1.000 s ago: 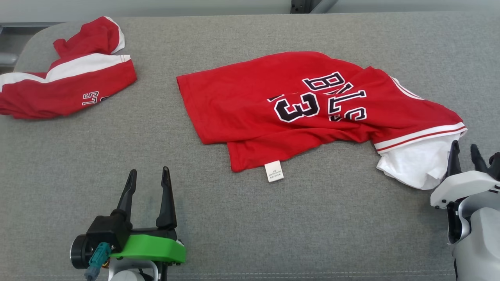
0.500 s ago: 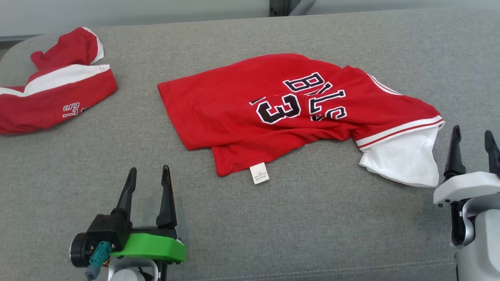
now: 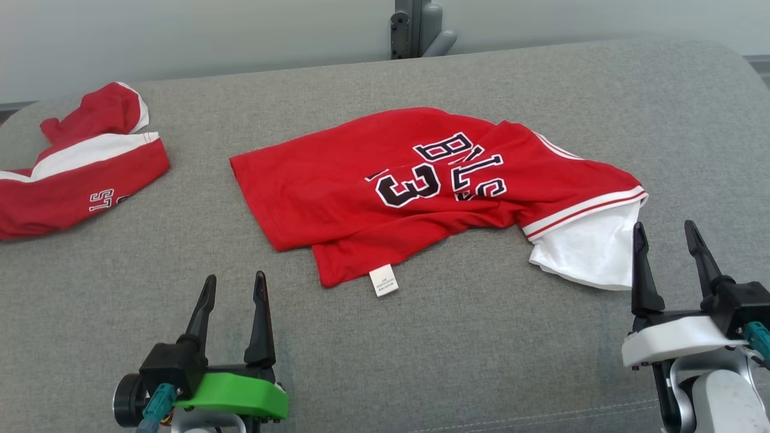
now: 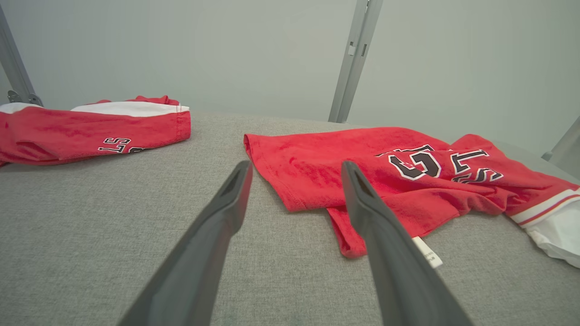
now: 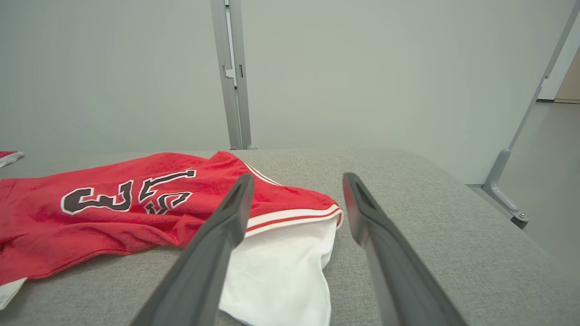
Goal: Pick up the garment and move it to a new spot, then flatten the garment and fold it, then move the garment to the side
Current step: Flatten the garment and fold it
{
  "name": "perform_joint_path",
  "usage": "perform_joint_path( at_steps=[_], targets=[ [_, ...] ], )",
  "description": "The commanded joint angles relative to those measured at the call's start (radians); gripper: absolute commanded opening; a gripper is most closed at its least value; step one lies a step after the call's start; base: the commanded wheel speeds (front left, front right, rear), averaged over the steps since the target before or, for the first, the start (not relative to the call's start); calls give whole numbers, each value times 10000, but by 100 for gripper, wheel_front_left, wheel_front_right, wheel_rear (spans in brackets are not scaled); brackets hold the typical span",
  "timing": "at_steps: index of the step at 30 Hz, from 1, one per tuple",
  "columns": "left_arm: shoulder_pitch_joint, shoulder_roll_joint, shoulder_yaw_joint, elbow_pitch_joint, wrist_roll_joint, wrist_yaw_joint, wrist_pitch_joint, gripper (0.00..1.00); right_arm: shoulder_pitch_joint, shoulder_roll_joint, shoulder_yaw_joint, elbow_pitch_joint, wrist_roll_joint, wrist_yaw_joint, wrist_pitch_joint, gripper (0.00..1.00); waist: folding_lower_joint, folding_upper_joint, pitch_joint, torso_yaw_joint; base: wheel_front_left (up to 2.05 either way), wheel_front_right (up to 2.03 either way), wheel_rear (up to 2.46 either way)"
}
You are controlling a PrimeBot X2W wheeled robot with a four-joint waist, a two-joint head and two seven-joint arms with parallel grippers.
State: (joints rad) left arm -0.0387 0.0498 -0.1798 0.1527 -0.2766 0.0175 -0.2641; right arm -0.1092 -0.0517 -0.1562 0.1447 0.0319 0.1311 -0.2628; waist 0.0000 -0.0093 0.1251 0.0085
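Note:
The left gripper pinches the hem corner beside the label next, where the jersey's edge juts out, since the jersey (image 3: pixel 426 187) lies slack and doubled over.
The garment (image 3: pixel 337 186) is a red jersey piece with black "3" lettering, a white-striped trim and a white sleeve at its right end. It lies crumpled and partly doubled over in the middle of the grey padded table (image 3: pixel 481 361). A white label (image 3: pixel 384 280) sticks out at its near edge. My right gripper (image 3: pixel 663 224) stands open just right of the white end (image 5: pixel 281 267), holding nothing. My left gripper (image 3: pixel 234 276) is open near the front left, short of the garment's near left corner (image 4: pixel 294 203).
A second red and white garment (image 3: pixel 78 180) lies bunched at the table's far left (image 4: pixel 90 131). A grey metal post (image 3: pixel 415 27) rises behind the table's back edge. Bare grey surface runs along the front and the far right.
My right gripper has opened wide and now sits level beside the white end. The head camera has shifted, so the whole picture has moved down and left. The left gripper is unchanged.

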Motion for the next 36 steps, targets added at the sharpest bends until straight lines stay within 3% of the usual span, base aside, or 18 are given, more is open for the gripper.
perform_joint_path(
  at_steps=[1, 10, 18, 36],
  targets=[
    [143, 12, 16, 10, -69, -33, -1, 100, 245, -11, 57, -131, 52, -7, -35, 100, 0, 93, -159, -81, 0, 0, 0],
    [720, 12, 177, 30, -21, -85, -1, 100, 1077, 6, 468, -538, 503, -7, -36, 100, 0, 93, -657, -302, 0, 0, 0],
    [744, 12, 125, 148, 39, -151, -1, 100, 1165, 4, 286, -135, 646, -7, -35, 100, 0, 93, -790, -382, 0, 0, 0],
    [307, 12, -46, 270, 63, -176, 0, 100, -1037, 0, -612, 4473, 907, -7, -24, 100, 0, 93, -257, 107, 0, 0, 0]
  ],
)
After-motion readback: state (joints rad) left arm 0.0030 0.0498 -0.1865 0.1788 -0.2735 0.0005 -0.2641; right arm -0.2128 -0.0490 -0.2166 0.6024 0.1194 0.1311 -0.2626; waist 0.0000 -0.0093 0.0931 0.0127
